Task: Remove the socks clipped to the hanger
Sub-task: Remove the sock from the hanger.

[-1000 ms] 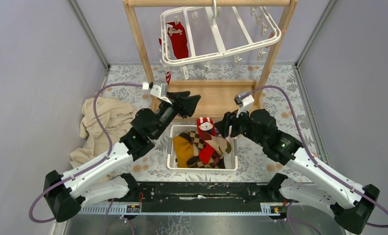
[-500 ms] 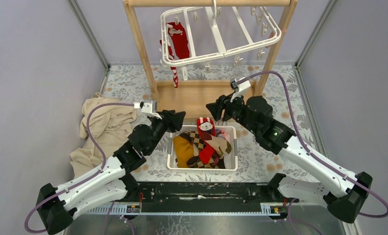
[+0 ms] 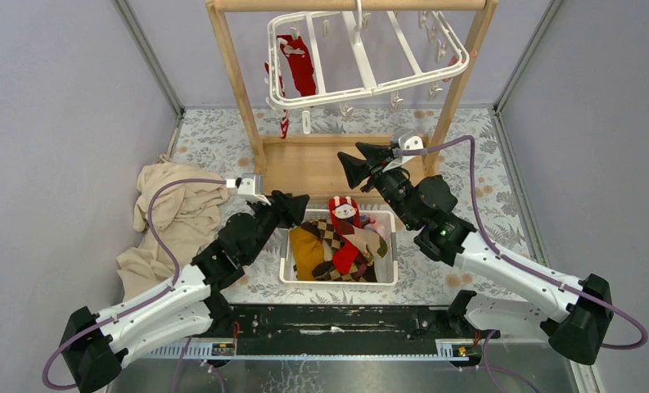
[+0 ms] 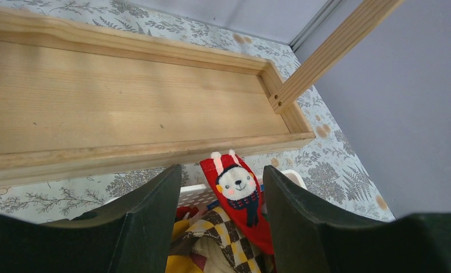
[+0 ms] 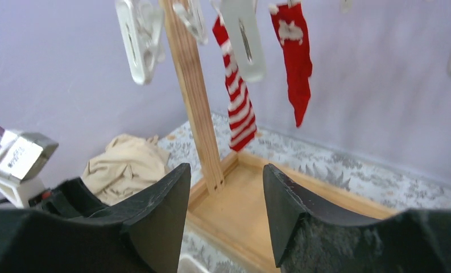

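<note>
I should next use my right gripper to grab the hanger (image 3: 362, 53) by an empty clip on its near edge (image 3: 346, 109), turning the clipped socks within reach for removal.
The white hanger (image 3: 362, 53) hangs from the wooden rack's top bar. A red sock (image 3: 299, 64) with a white pattern and a red-white striped sock (image 3: 284, 123) are clipped at its left end. Both show in the right wrist view, the red one (image 5: 294, 51) and the striped one (image 5: 237, 102), among empty clips (image 5: 243, 34). My right gripper (image 3: 349, 157) is open and empty over the rack's base, below the hanger and pointing at those socks (image 5: 226, 182). My left gripper (image 3: 295, 201) is open and empty at the basket's far left corner (image 4: 222, 187), over a red bunny sock (image 4: 237, 187).
A white perforated basket (image 3: 285, 246) in front of the rack holds argyle (image 3: 329, 237), mustard (image 3: 304, 250) and red socks. The rack's wooden base tray (image 3: 313, 164) and two posts (image 3: 235, 82) stand behind it. A tan cloth (image 3: 173, 213) lies at the left.
My left gripper has drawn back from the rack's base to the basket's corner. My right gripper has risen and moved forward towards the hanger. The hanger has swung slightly.
</note>
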